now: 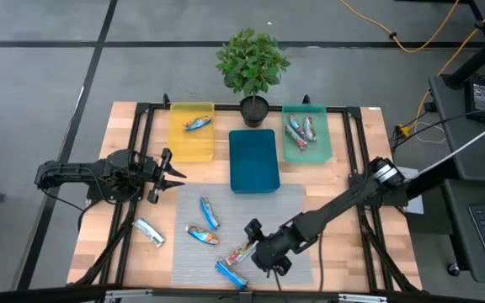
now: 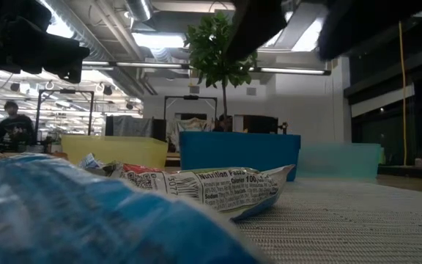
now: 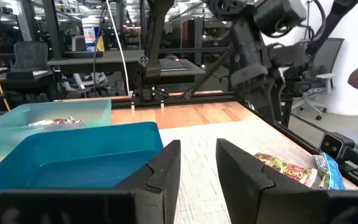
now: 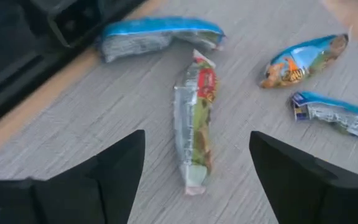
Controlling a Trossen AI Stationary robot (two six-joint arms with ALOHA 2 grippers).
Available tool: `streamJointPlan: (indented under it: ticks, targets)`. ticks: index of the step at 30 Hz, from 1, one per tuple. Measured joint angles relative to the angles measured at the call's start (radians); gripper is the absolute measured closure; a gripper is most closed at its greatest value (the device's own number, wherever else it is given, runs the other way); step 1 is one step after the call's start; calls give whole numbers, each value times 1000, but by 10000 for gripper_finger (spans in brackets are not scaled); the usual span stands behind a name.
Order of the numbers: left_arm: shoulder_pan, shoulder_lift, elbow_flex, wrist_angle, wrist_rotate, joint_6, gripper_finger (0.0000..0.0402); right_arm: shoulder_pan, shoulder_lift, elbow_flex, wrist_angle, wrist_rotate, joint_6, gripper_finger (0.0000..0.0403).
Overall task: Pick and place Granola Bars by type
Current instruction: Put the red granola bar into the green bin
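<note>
The robot's right gripper should next grab the red-green bar by its green section to sort the bar into the teal tray with its kind.
Five granola bars lie near the table's near edge. A red-green one, an orange-blue one, a blue one and another blue one are on the grey mat. A silvery-blue bar is on the wood. My right gripper hovers open over the red-green bar, a finger on either side, touching nothing. My left gripper is open at the table's left, level, pointing toward the blue tray.
At the far side stand a yellow tray holding one bar, the blue tray, and a teal tray with several bars. A potted plant stands behind them. A dark frame borders the table.
</note>
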Motion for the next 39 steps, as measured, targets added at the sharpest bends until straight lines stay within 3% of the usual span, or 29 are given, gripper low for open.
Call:
streamJointPlan:
  ticks: [32, 39]
  targets:
    - [0, 0, 0, 0, 0, 0, 307, -109, 158, -1, 35, -160, 4, 112]
    - [0, 0, 0, 0, 0, 0, 307, -127, 163, -1, 30, -209, 4, 144]
